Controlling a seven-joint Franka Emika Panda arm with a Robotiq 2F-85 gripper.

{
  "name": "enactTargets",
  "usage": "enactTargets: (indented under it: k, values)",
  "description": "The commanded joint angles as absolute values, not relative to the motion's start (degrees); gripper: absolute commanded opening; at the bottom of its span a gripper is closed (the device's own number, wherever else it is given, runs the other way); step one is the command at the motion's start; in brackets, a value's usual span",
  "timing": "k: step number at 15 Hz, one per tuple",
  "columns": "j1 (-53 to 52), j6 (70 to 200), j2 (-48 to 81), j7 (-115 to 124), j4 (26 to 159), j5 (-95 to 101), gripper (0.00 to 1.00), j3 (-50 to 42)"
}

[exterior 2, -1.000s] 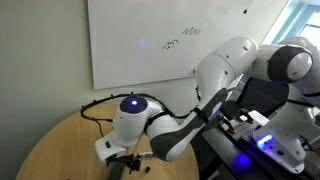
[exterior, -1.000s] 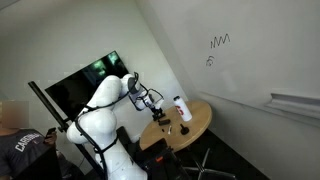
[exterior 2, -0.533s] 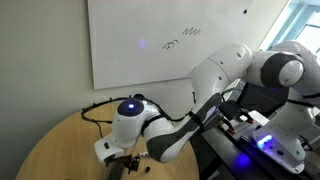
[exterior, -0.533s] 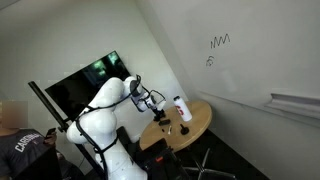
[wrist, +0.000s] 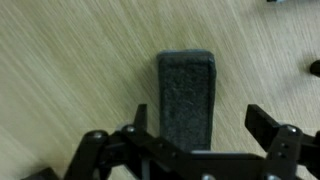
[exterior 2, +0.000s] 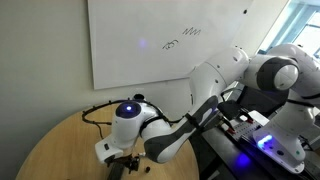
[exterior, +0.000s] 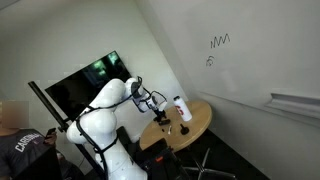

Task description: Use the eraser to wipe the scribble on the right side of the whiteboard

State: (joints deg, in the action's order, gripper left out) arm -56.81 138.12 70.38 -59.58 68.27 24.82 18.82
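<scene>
My gripper grabs the eraser across its two long sides at its near end next, to keep the eraser's table-facing side free to wipe the scribble.
In the wrist view the eraser (wrist: 186,92), a dark, nearly black block, lies lengthwise on the wooden table top. My gripper (wrist: 200,112) stands open just above it. The eraser's near end sits between the two fingers, closer to the left fingertip (wrist: 140,116) than to the right one (wrist: 264,122). In both exterior views the gripper (exterior: 159,117) (exterior 2: 126,166) points down at the round table. The zigzag scribble (exterior: 220,41) (exterior 2: 193,31) is on the whiteboard (exterior: 250,60) (exterior 2: 130,55), far above and away from the gripper.
A white bottle (exterior: 183,108) with a red logo stands on the round wooden table (exterior: 200,118) near the gripper. A smaller curly mark (exterior: 210,61) (exterior 2: 170,44) sits beside the scribble. A grey ledge rail (exterior: 296,101) runs along the board. A dark monitor (exterior: 85,85) stands behind the arm.
The arm's upper links have shifted slightly in an exterior view. The gripper stays open over the same spot on the table.
</scene>
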Motion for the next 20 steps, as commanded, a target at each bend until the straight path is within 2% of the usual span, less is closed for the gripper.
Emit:
enactTargets:
  k: [1,11,12,13,15,20]
  values:
    - [-57.8,135.2,71.6,-61.9,65.0,23.0,1.00,18.0]
    - [-58.2,133.4,74.0,-63.8,61.5,21.8,1.00,18.0]
    - [-58.3,133.3,74.2,-64.2,61.1,21.7,0.94,17.9]
    - [-58.4,133.1,74.4,-64.4,60.8,21.6,0.72,17.8]
    - [-58.6,132.9,74.7,-64.8,60.2,21.6,0.67,17.7]
    - [-59.0,132.0,75.3,-65.1,58.8,21.4,0.29,17.5]
